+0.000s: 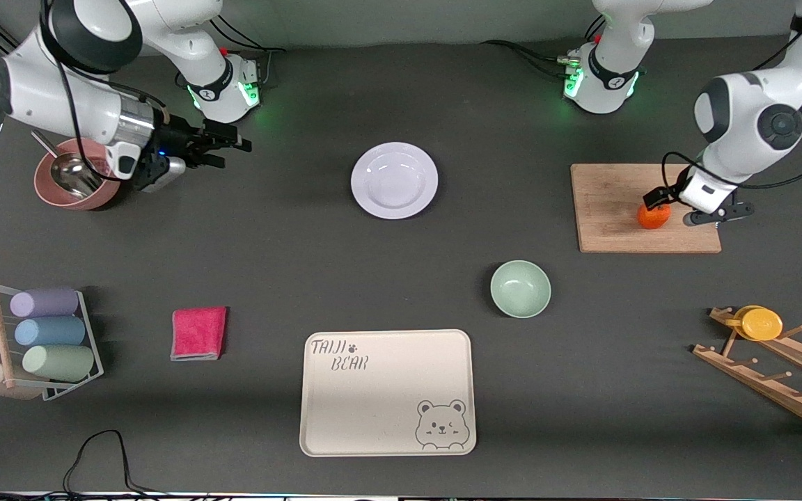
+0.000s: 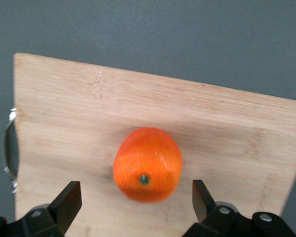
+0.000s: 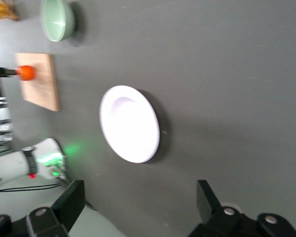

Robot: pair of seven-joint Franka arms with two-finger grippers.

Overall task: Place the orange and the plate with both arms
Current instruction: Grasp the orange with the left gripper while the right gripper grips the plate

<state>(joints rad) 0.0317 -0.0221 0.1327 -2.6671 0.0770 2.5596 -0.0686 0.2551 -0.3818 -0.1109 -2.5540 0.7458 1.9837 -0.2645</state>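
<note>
The orange's sides are still beyond my fingers, which stop short above the board (image 1: 610,209). It isn't time to close yet: my left gripper should lower about 4 cm first, then close on the orange.
The orange (image 1: 654,216) lies on a wooden cutting board (image 1: 610,209) toward the left arm's end of the table. My left gripper (image 1: 671,209) is low over the board, open, its fingers still short of the sides of the orange, without touching it. In the left wrist view the orange (image 2: 148,164) lies just ahead of the open left gripper (image 2: 135,197). The white plate (image 1: 394,180) lies on the table's middle, between the two bases. My right gripper (image 1: 228,149) is open and empty, in the air between a pink bowl and the plate. The right wrist view shows the plate (image 3: 129,123) ahead of the right gripper (image 3: 138,197).
A mint-green bowl (image 1: 520,288) and a cream bear tray (image 1: 387,392) lie nearer the front camera. A pink cloth (image 1: 198,333), a pink bowl with a metal ladle (image 1: 70,174), a cup rack (image 1: 46,334) and a wooden rack with a yellow cup (image 1: 759,323) stand around.
</note>
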